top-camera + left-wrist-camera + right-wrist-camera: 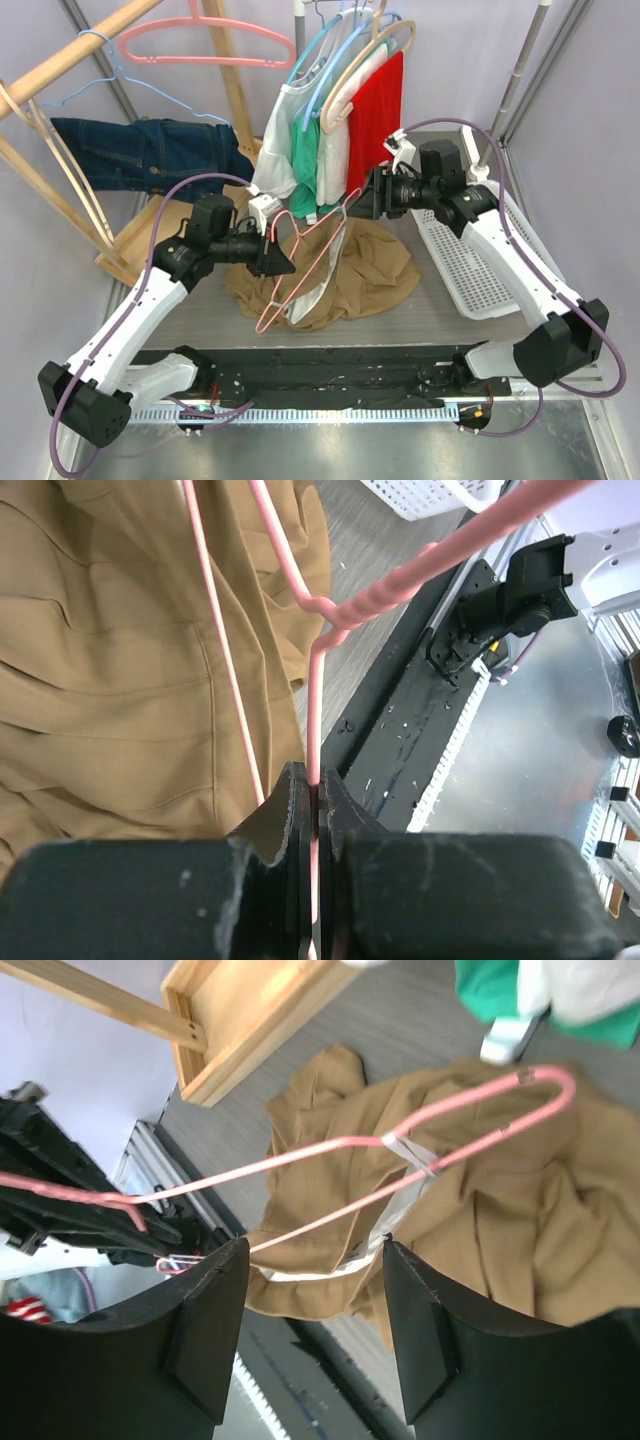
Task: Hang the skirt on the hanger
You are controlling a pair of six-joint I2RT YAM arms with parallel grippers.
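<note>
My right gripper grabs the pink hanger by the wire near its far end (353,196) next. That leaves the hook free for hanging the skirt (375,275).
The tan skirt (375,275) lies crumpled on the table between the arms, its white waistband lining showing. A pink wire hanger (265,320) hangs tilted above it. My left gripper (285,262) is shut on the hanger's wire, which in the left wrist view runs pinched between the jaws of that gripper (318,780), with the skirt (120,680) below. My right gripper (360,203) hovers by the hanger's far upper end. In the right wrist view that gripper (312,1255) stands open with nothing between its fingers. The hanger (400,1135) and skirt (500,1210) lie beyond it.
A white basket (470,270) stands at the right. Behind the skirt, several garments hang on a rail (340,130). A wooden rack (70,60) at the left carries jeans (140,150) and a pink hanger (200,45).
</note>
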